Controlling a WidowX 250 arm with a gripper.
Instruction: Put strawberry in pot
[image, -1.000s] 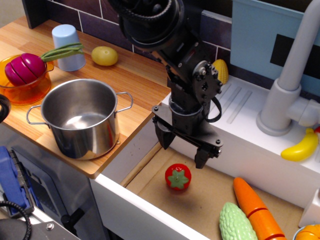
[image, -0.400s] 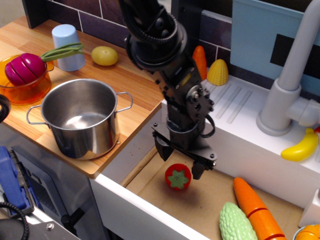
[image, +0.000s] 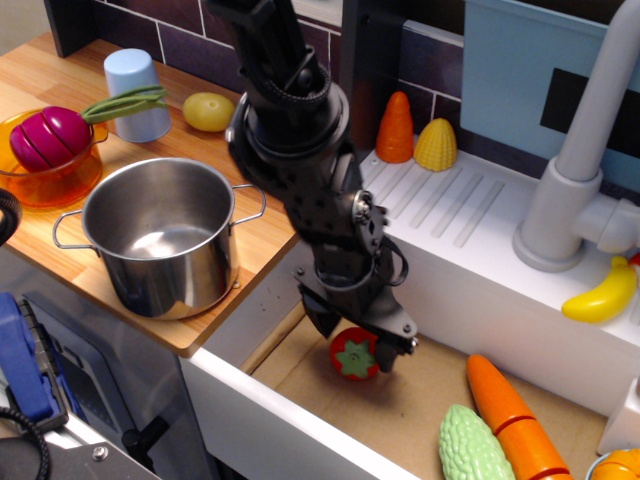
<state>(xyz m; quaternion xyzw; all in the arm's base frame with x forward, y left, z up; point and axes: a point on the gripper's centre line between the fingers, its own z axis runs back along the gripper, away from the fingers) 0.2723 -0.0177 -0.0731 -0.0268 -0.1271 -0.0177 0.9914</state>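
The gripper grabs the strawberry by its round red body (image: 347, 370) around the green star cap next, to put the strawberry in the pot.
The strawberry (image: 354, 356), red with a green star cap, lies on the brown floor of the sink basin (image: 420, 395). My black gripper (image: 358, 336) has come down over it. Its jaws are still spread, one finger on each side of the fruit, and the arm hides the strawberry's upper part. The shiny steel pot (image: 165, 275) with two wire handles stands empty on the wooden counter to the left, well apart from the gripper.
An orange bowl (image: 45, 185) with a magenta radish (image: 45, 135), a blue cup (image: 135, 85) and a yellow lemon (image: 208, 111) stand behind the pot. A carrot (image: 510, 415) and a green gourd (image: 472, 445) lie in the sink at the right. A grey faucet (image: 585, 150) and a banana (image: 600, 297) are at the far right.
The gripper has moved down and slightly left, from above the strawberry to straddling it. The strawberry has hardly moved. The pot is unchanged.
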